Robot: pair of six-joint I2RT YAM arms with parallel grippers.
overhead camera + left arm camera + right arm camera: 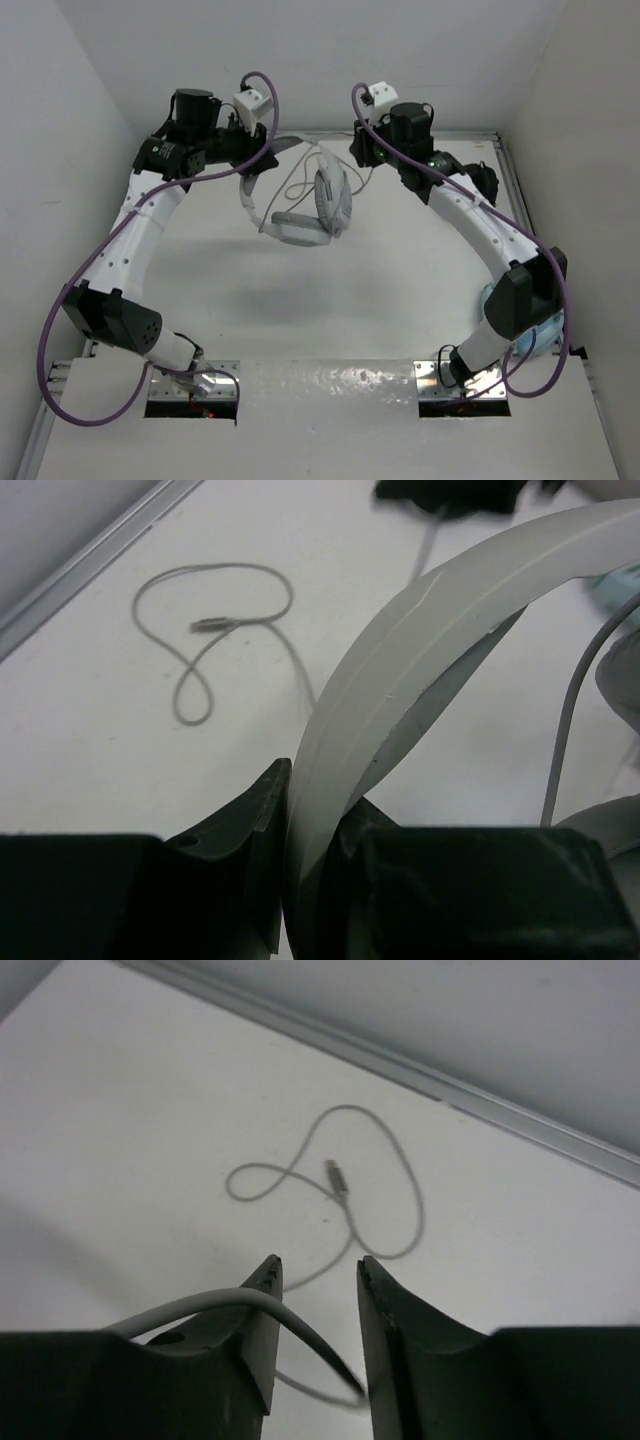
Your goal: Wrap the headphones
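Next, my right gripper takes hold of the part of the thin pale cable (298, 180) between its fingers, so the cable's plug end stays free to trail during the wrapping.
The white headphones (310, 215) hang tilted above the table's back middle, earcups low. My left gripper (262, 160) is shut on their wide headband (450, 610), which rises between the two black fingers (315, 790) in the left wrist view. The thin pale cable (298, 180) lies in loose loops on the table, its plug (335, 1175) inside the loops. My right gripper (358, 150) stands open to the right of the headphones. A stretch of the cable (300, 1325) crosses the gap between its fingers (318, 1265), draped over the left finger and not pinched.
A metal rail (520, 1125) edges the table at the back, with white walls close behind and at both sides. A light blue object (528, 342) lies by the right arm's base. The right arm's elbow (525, 290) hangs over the table's right side.
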